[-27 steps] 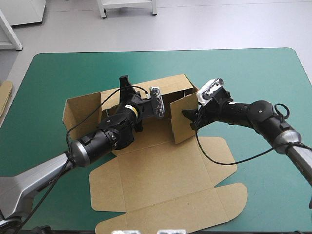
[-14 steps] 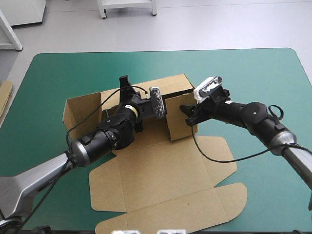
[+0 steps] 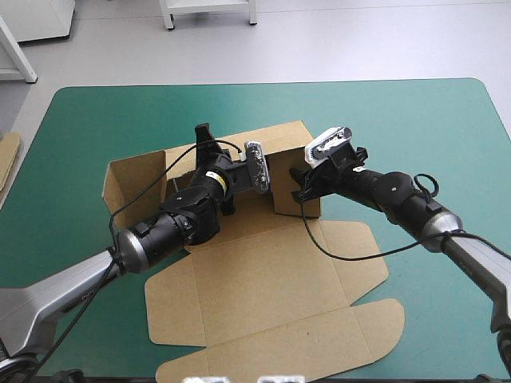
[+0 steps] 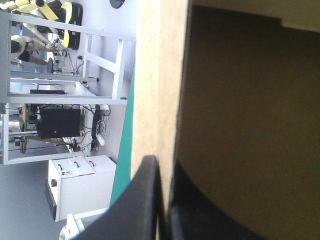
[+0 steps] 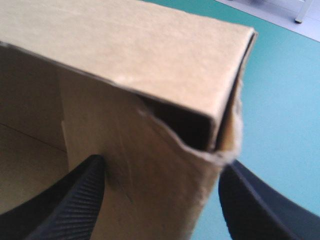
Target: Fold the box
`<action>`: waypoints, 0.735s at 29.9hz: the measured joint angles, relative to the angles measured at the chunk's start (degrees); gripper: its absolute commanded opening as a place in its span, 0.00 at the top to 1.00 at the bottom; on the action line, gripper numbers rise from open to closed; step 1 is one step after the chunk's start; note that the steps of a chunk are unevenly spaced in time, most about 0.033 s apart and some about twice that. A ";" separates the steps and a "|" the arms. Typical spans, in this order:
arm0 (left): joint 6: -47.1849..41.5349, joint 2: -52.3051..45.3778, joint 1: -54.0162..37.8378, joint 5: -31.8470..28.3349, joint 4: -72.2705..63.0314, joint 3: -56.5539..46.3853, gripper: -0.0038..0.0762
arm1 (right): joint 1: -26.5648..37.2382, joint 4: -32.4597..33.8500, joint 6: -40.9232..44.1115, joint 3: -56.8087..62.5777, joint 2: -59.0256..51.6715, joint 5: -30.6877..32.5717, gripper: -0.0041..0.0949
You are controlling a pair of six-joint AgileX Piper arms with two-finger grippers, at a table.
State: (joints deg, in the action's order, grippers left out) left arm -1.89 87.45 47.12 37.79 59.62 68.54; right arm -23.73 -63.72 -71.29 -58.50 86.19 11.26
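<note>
My right gripper grabs the raised side of the box at the box's doubled corner next, to fold the box.
The brown box lies in the middle of the teal-green cover, its lid panel flat toward the near edge. Its back wall and left wall stand raised. My left gripper is shut on the back wall's top edge; in the left wrist view the board runs between the nearly closed fingers of the left gripper. My right gripper stands open around the raised right wall. The right wrist view shows that doubled corner between the spread fingers of the right gripper.
A strip of more board shows at the table's left edge. The box's lid flaps reach toward the near right. Bare teal-green cover lies to the right and at the far side.
My right gripper has moved left and away from me, swinging the right wall inward until it stands against the back wall's end. The left arm has held still.
</note>
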 measured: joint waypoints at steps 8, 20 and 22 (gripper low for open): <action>-2.67 0.12 0.00 -0.14 1.75 -0.30 0.96 | -0.02 -0.58 1.22 0.00 1.00 -2.35 0.61; -2.85 0.12 0.00 -0.03 1.87 -0.30 0.96 | 0.04 -1.48 2.35 0.00 1.07 -2.98 0.97; -2.85 0.12 0.00 -0.03 1.87 -0.30 0.96 | 0.04 -1.59 2.58 0.00 1.07 -3.02 0.97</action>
State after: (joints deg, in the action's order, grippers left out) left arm -4.74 87.57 47.12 37.76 61.50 68.24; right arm -23.69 -65.31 -68.71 -58.50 87.26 8.24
